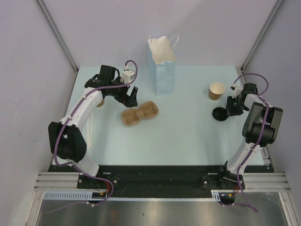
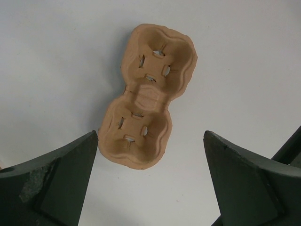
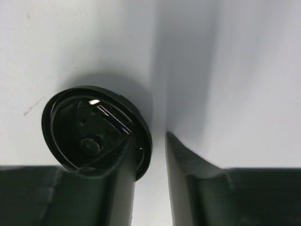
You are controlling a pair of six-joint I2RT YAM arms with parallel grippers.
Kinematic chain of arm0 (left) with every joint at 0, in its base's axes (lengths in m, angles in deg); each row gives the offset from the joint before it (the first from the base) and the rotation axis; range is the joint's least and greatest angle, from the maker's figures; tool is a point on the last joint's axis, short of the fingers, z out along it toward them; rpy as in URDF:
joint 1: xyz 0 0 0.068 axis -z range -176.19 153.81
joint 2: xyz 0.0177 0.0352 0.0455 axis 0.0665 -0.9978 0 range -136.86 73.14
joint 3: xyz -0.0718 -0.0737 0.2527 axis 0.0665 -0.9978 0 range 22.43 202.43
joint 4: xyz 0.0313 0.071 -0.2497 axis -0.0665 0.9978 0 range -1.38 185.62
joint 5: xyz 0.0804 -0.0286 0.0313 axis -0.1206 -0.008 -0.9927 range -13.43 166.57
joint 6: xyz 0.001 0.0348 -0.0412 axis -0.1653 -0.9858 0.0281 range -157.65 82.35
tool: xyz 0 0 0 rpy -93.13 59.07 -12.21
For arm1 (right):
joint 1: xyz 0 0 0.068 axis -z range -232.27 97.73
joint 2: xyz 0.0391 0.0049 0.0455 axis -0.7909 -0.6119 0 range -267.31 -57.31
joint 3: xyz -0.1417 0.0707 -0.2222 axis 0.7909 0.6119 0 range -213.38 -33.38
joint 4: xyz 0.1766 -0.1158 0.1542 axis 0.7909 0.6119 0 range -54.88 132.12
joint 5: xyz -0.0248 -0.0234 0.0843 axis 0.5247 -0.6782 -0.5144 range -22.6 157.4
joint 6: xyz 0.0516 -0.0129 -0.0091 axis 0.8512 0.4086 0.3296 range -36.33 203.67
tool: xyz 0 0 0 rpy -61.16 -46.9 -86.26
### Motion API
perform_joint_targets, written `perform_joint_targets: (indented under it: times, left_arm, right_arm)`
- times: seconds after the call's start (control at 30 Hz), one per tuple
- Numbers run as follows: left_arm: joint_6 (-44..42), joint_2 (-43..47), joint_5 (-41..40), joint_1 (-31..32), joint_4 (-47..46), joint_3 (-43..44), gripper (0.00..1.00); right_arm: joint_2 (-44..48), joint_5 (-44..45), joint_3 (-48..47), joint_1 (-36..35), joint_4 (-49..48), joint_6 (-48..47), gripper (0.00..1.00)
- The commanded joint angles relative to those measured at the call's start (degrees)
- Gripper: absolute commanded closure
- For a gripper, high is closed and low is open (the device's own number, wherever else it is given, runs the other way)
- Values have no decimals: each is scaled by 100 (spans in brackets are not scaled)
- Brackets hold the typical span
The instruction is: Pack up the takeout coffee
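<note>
Next, the left gripper picks up the brown moulded-pulp carrier by its thin rim [image 1: 146, 102] [image 2: 125, 59], which leaves the carrier's cup wells free to take the coffee.
The takeout coffee stands in two parts at the right of the table: the tan paper cup [image 1: 217, 90] upright and uncovered, and its black lid [image 1: 221, 113] flat on the table a little nearer. My right gripper [image 1: 230, 110] is low at the lid's right edge. In the right wrist view one finger overlaps the lid [image 3: 89, 127]. The other finger stands off its rim with a strip of table showing between, so the right gripper [image 3: 151, 139] is open and grips nothing. My left gripper [image 1: 130, 96] hangs wide open and empty.
The brown pulp two-cup carrier [image 1: 140, 113] lies flat left of centre, just beyond the left gripper [image 2: 150, 136], its two cups [image 2: 150, 89] empty. A tall light-blue paper bag [image 1: 162, 66] with white handles stands open at the back centre. Walls close in the table [image 1: 188, 141].
</note>
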Motion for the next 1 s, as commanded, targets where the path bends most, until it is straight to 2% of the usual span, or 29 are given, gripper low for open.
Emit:
perform_joint_targets:
  times: [0.0, 0.07, 0.17, 0.27, 0.37, 0.4, 0.5, 0.53, 0.7, 0.97]
  left_arm:
    - [-310, 33, 1, 94, 74, -34, 1]
    - [-556, 77, 9, 164, 206, -51, 1]
    - [-1057, 209, -262, 410, 294, -235, 4]
    - [-1453, 218, -684, 753, 198, -517, 13]
    - [-1700, 131, -992, 1087, -21, -728, 25]
    - [-1813, 104, -1019, 1227, -161, -807, 32]
    - [-2181, -115, -949, 1412, -312, -799, 48]
    - [-2288, -203, -888, 1430, -312, -764, 50]
    - [-3017, -712, -299, 1448, -198, -448, 49]
    - [-3545, -1126, -132, 1448, -505, -315, 50]
  right_arm:
    - [217, 160, -36, 53, -75, -280, 47]
    - [428, 151, -28, 62, 22, -376, 37]
    - [973, 177, -54, 62, 216, -482, 29]
    - [1465, 98, -54, 9, 383, -465, 26]
    - [1940, -173, -54, -175, 480, -263, 26]
    - [2037, -340, -54, -245, 532, -158, 25]
    - [2319, -876, -54, -640, 638, 316, 26]
    - [2363, -1086, -54, -746, 664, 544, 26]
    - [2389, -1448, -10, -1440, 735, 888, 26]
    - [2293, -1712, 86, -1590, 743, 924, 26]
